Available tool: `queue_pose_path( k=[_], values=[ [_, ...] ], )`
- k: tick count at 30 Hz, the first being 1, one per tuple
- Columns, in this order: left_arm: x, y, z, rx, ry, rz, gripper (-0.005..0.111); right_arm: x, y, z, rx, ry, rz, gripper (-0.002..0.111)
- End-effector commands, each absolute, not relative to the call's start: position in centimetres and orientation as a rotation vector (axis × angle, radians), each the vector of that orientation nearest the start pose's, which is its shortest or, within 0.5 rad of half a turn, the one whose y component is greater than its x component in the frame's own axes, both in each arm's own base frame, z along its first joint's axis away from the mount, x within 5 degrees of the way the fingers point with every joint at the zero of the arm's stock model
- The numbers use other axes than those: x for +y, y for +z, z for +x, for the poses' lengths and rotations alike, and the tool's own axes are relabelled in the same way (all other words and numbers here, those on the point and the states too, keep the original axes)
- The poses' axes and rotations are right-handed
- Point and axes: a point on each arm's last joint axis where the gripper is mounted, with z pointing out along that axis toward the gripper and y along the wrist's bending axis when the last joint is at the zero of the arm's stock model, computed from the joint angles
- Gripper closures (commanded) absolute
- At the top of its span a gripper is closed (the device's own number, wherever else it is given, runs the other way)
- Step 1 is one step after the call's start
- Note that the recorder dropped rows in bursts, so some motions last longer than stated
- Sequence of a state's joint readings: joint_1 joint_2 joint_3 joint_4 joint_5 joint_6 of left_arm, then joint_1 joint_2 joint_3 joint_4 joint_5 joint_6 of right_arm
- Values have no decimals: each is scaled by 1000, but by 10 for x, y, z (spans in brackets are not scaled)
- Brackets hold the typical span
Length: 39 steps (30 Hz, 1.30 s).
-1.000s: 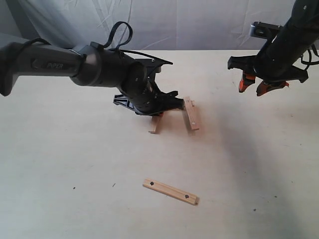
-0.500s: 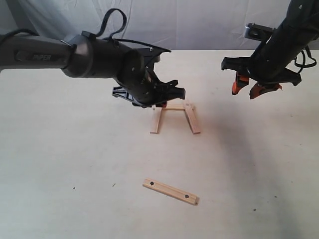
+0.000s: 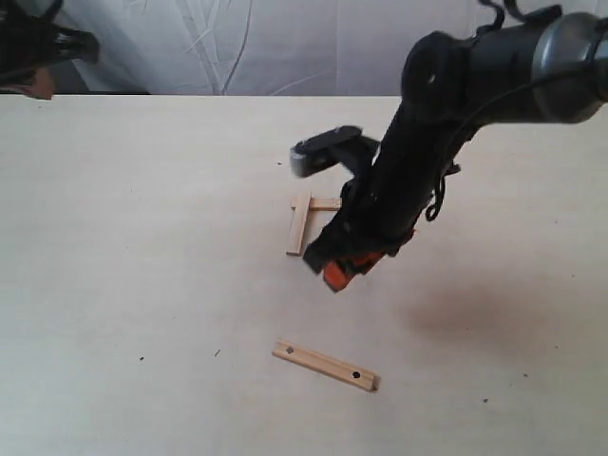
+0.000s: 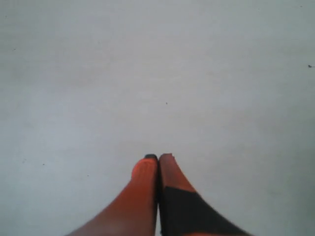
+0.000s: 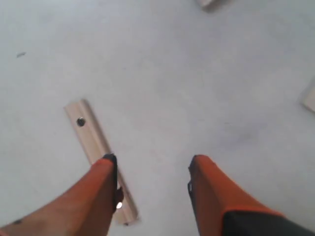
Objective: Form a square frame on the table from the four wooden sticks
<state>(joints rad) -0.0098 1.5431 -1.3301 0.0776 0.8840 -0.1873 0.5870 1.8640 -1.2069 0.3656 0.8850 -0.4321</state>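
Note:
The square frame (image 3: 309, 214) still needs the loose wooden stick. My right gripper will next grip that stick by its dotted body (image 3: 324, 364) to complete the frame.
Two of the wooden sticks show as part of the square frame: an upright strip (image 3: 298, 225) and a cross strip (image 3: 326, 204) meeting at a corner. My right arm hides anything to their right. A fourth stick (image 3: 326, 366) (image 5: 91, 137) with dark dots lies alone nearer the front of the table (image 3: 142, 237). My right gripper (image 3: 342, 271) (image 5: 151, 164) hangs open above the table between the frame and the loose stick, one finger over that stick's end. My left gripper (image 4: 158, 157) is shut on nothing above bare table.
The left arm (image 3: 43, 52) sits at the far back-left corner. A white cloth backdrop (image 3: 237, 43) runs behind the table. Two stick ends (image 5: 211, 4) (image 5: 310, 98) show at the edges of the right wrist view.
The left arm left the frame and pulled back to the far left corner. The right arm swung from the back right to the middle, over the frame's right side.

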Motion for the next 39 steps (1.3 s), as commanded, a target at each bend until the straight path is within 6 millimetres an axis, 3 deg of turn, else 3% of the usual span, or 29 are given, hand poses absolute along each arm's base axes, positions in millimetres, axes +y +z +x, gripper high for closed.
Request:
queue_pose_path(
  k=[1,8,21,24,28,31,35,39],
  values=[
    [-8,321,301,2518,-110,-85,107,236,162,249,2606,428,-1484,61],
    [-26,298,288,2487,-200,-8,107,260,144,217,2457,344,-1675,48],
    [-28,298,289,2463,-221,-19,107,263,114,222,2455,226,-1717,49],
    [-28,298,289,2461,-221,-20,107,262,110,221,2475,224,-1730,63],
    [-28,298,290,2451,-220,-21,107,261,114,221,2496,209,-1764,110],
    [-28,298,290,2450,-220,-21,107,265,133,236,2444,178,-1746,109],
    [-28,299,290,2441,-222,-24,107,261,167,277,2386,100,-1715,109],
    [-30,299,291,2435,-251,-44,107,252,186,312,2237,84,-1746,109]
  ],
)
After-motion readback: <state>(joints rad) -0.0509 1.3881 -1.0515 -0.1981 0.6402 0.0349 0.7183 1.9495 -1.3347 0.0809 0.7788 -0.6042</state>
